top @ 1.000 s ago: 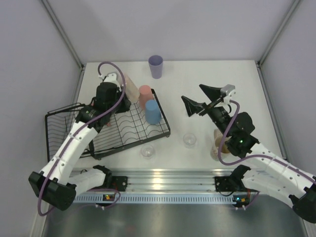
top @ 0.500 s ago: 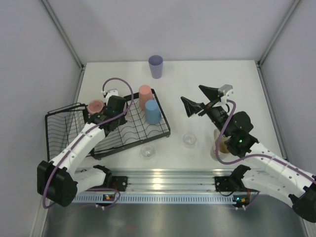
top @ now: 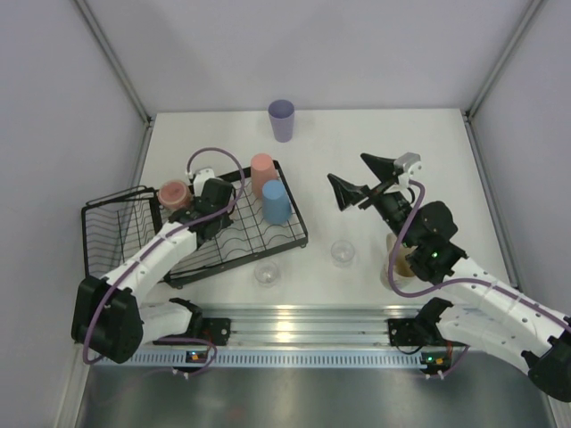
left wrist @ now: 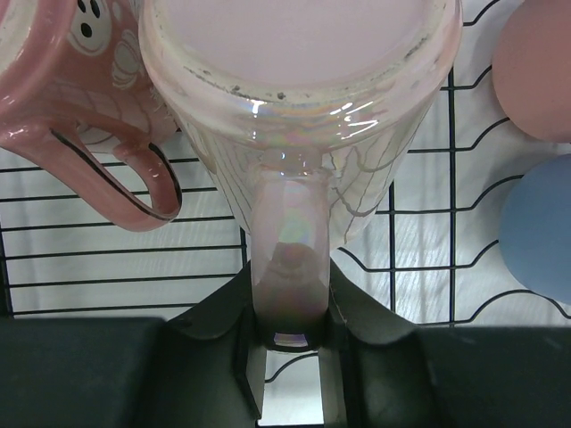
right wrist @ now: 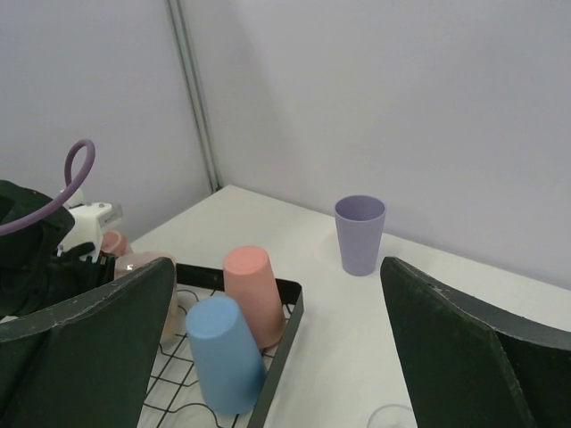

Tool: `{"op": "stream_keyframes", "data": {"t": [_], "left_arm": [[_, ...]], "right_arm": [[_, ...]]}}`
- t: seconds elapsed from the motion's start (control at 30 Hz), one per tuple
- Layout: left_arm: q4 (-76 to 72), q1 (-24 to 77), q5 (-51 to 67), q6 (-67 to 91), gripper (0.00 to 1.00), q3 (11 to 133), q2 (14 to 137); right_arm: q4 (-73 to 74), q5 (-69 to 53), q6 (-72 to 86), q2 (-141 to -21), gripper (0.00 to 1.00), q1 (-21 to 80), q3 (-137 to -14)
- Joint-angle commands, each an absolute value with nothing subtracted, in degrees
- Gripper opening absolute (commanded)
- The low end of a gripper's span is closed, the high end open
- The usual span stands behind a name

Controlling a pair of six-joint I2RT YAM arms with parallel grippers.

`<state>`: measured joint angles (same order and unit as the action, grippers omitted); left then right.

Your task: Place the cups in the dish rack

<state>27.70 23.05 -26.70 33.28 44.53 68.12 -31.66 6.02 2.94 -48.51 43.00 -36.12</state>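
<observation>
My left gripper opens next, since the pale pink glossy mug is base-up and would land. The held mug's rim is close over open rack wires beside the pink mug.
My left gripper is shut on the handle of a pale pink glossy mug, held over the dish rack with its base toward the wrist camera. Just to its left is a pink mug with a printed face. From above, the left gripper hides the held mug, and the pink mug shows beside it. A salmon tumbler and a blue tumbler stand upside down at the rack's right end. My right gripper hangs open above the table with nothing between its fingers.
A lavender tumbler stands upright at the table's far edge. Two clear glasses stand in front of the rack. A cream mug is partly hidden behind the right arm. The rack's taller basket is at its left end.
The left arm has carried the pale mug from the rack's far edge toward the near left and lowered it beside the pink mug. The right arm has not moved.
</observation>
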Motion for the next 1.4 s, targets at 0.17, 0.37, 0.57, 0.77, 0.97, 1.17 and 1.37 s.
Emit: {"op": "stream_keyframes", "data": {"t": [0.17, 0.37, 0.57, 0.77, 0.97, 1.17, 1.37], "left_arm": [[21.36, 23.12, -28.83, 35.42, 0.02, 43.07, 66.98], [22.50, 23.12, -27.95, 36.56, 0.24, 41.23, 65.21], [26.36, 23.12, -29.27, 37.09, 0.39, 42.18, 64.69], [29.44, 23.12, -29.88, 37.53, 0.50, 45.70, 62.49], [31.02, 23.12, -29.53, 36.48, 0.51, 49.83, 60.47], [31.02, 23.12, -32.59, 35.69, 0.51, 50.71, 62.22], [31.81, 22.77, -35.32, 31.91, 0.54, 57.29, 68.36]], "right_arm": [[-32.52, 6.94, 2.02, -48.25, 0.99, 43.24, -36.83], [-32.61, 7.12, 2.02, -49.13, 0.99, 43.15, -37.09], [-32.34, 7.12, 2.11, -50.36, 0.99, 42.98, -37.70], [-32.35, 7.03, 2.20, -50.71, 0.99, 42.89, -37.97], [-31.73, 7.21, 2.20, -50.10, 0.99, 42.89, -38.06], [-31.20, 6.94, 2.28, -49.66, 1.00, 42.80, -38.41], [-30.07, 6.24, 3.43, -52.20, 0.99, 42.72, -40.42]]}}
